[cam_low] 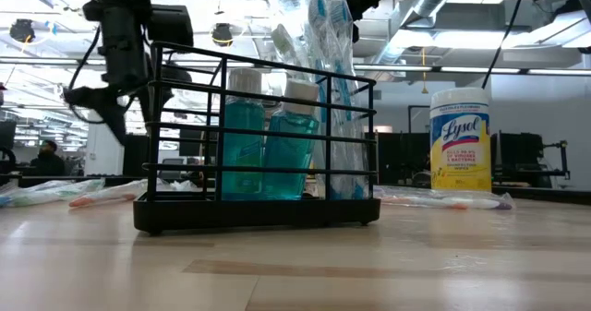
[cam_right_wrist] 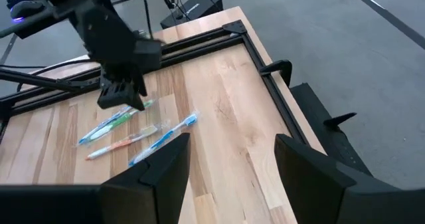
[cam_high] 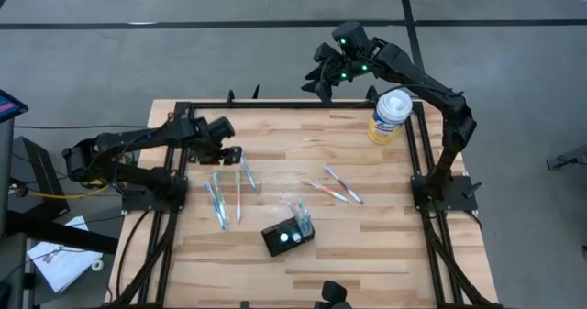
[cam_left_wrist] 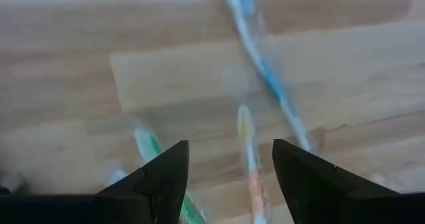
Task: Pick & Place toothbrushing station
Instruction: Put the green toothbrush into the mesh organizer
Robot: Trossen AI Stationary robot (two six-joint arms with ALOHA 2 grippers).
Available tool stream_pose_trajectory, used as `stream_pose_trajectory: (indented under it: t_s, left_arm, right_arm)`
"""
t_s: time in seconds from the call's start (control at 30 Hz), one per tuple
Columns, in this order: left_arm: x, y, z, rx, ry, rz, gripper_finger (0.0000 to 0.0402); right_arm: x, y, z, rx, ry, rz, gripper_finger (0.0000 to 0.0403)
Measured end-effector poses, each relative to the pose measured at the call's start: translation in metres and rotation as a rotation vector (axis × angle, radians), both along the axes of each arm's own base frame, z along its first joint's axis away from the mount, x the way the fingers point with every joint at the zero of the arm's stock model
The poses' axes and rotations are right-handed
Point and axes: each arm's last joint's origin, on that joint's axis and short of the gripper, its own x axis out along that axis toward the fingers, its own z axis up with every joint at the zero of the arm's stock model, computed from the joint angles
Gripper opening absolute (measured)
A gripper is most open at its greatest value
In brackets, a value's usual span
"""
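I need to stand the green toothbrush upright in the toothbrushing station [cam_high: 288, 237], so next I should grab the green toothbrush by its neck [cam_high: 217, 182] with my left gripper.
The toothbrushing station [cam_high: 288, 237] is a small black holder standing on its base on the wooden table, toward the near edge. In the low view the station [cam_low: 185, 214] is a wire rack holding two teal bottles and wrapped toothbrushes. My left gripper [cam_high: 233, 155] is open and points steeply down above several wrapped toothbrushes [cam_high: 225, 194] lying flat at the table's left. In the left wrist view my left gripper [cam_left_wrist: 231, 144] stands over an orange toothbrush [cam_left_wrist: 249, 151] and touches nothing. My right gripper [cam_high: 318, 80] hangs open high over the far edge, and in its wrist view [cam_right_wrist: 232, 137] it is empty.
A white-and-yellow wipes canister [cam_high: 389, 116] stands at the far right corner. Two more wrapped toothbrushes [cam_high: 336, 188] lie right of centre. A black frame rail [cam_high: 275, 104] runs around the table. Bare wood shows between the station and the canister.
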Motion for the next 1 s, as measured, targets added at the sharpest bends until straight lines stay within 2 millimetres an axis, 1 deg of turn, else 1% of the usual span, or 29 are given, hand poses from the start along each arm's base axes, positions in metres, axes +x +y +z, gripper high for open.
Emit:
stream_pose_trajectory:
  t_s: [0.07,0.27,0.53,1.0]
  left_arm:
    - [0.001,-0.005,-0.005,0.007,0.012,0.017,0.0214]
    - [0.006,-0.012,-0.013,0.014,-0.029,0.099,0.0214]
    - [-0.001,-0.024,-0.030,-0.025,0.027,0.131,0.0214]
    - [-0.016,-0.029,-0.050,-0.057,0.123,0.156,0.0214]
  right_arm:
    - [0.000,0.000,0.000,0.000,-0.002,0.007,0.0209]
    - [-0.001,-0.001,0.000,0.002,-0.015,0.050,0.0209]
    - [-0.004,-0.003,-0.001,0.025,-0.014,0.063,0.0209]
    - [-0.005,-0.003,-0.001,0.035,-0.010,0.067,0.0209]
